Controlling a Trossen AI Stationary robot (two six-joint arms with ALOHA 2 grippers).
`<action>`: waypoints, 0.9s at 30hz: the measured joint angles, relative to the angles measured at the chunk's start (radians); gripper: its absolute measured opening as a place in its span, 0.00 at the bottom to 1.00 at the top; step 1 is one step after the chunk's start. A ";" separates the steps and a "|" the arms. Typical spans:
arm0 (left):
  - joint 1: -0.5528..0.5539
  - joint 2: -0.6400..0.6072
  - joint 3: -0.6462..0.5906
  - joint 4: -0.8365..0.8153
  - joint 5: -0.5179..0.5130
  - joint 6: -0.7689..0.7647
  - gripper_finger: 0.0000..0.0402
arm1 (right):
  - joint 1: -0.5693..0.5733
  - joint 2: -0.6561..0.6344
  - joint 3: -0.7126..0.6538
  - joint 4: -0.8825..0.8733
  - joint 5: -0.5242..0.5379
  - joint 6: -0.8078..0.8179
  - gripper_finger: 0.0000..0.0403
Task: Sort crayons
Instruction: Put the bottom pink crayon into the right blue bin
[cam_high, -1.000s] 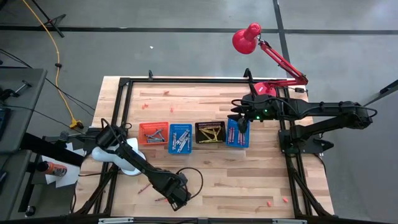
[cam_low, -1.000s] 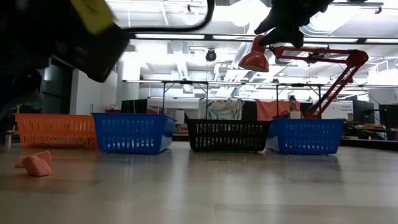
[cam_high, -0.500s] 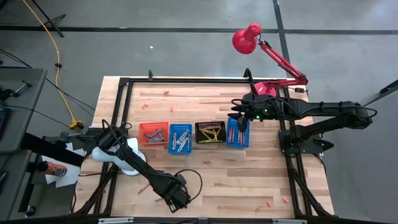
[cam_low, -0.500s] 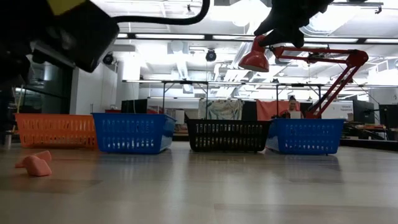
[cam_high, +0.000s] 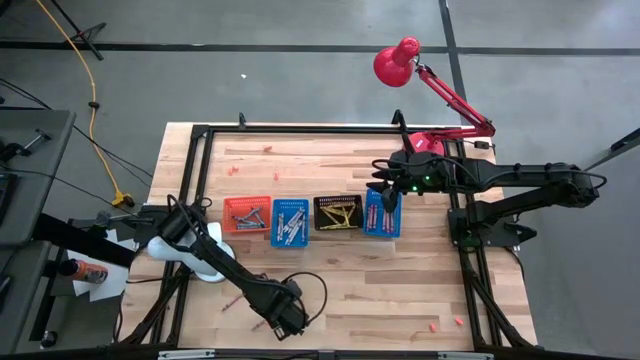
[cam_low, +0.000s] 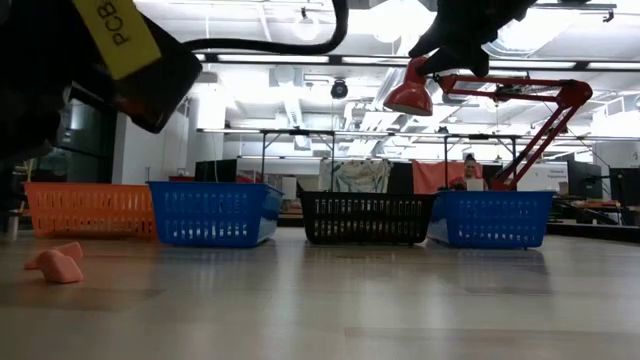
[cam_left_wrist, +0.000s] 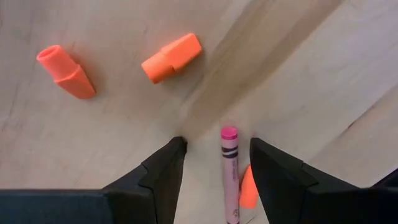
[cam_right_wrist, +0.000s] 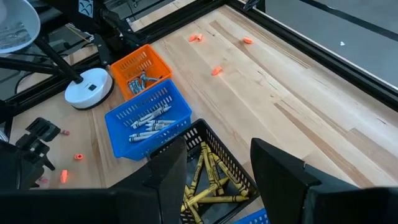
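I need to close my left gripper. Both fingers reach down to the wood on either side of its end (cam_left_wrist: 229, 142), so they would hold the pink crayon if I closed now.
My left gripper (cam_high: 274, 322) is near the table's near edge, pointing down, open. In the left wrist view a pink crayon (cam_left_wrist: 230, 177) lies flat on the wood between its fingers (cam_left_wrist: 214, 168), closer to one finger and not touched. Three short orange stubs lie around it: two (cam_left_wrist: 65, 71) (cam_left_wrist: 172, 57) beyond the fingertips and one (cam_left_wrist: 247, 188) beside the crayon. My right gripper (cam_high: 384, 190) hangs open and empty above the right blue basket (cam_high: 382, 214). It also shows in the right wrist view (cam_right_wrist: 217, 168).
Four mesh baskets stand in a row mid-table: orange (cam_high: 247, 214), blue with grey crayons (cam_high: 290, 222), black with yellow crayons (cam_high: 338, 212), and the right blue one. Another pink crayon (cam_high: 232, 301) and loose orange bits (cam_high: 432, 326) lie on the wood. A red lamp (cam_high: 398, 62) stands at the far right.
My left arm has shifted slightly above the near part of the table and its wrist has turned a little; its yellow label shows differently in the low view. The baskets have stayed put.
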 joint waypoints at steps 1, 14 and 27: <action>0.000 0.006 0.000 0.000 0.001 0.000 0.43 | 0.000 0.000 0.000 0.000 0.000 0.000 0.43; 0.001 0.015 -0.003 0.006 0.005 0.011 0.30 | 0.000 0.000 0.000 -0.014 0.000 0.000 0.43; 0.001 0.004 -0.004 0.020 0.023 0.043 0.01 | 0.000 0.000 0.000 -0.015 0.000 0.001 0.43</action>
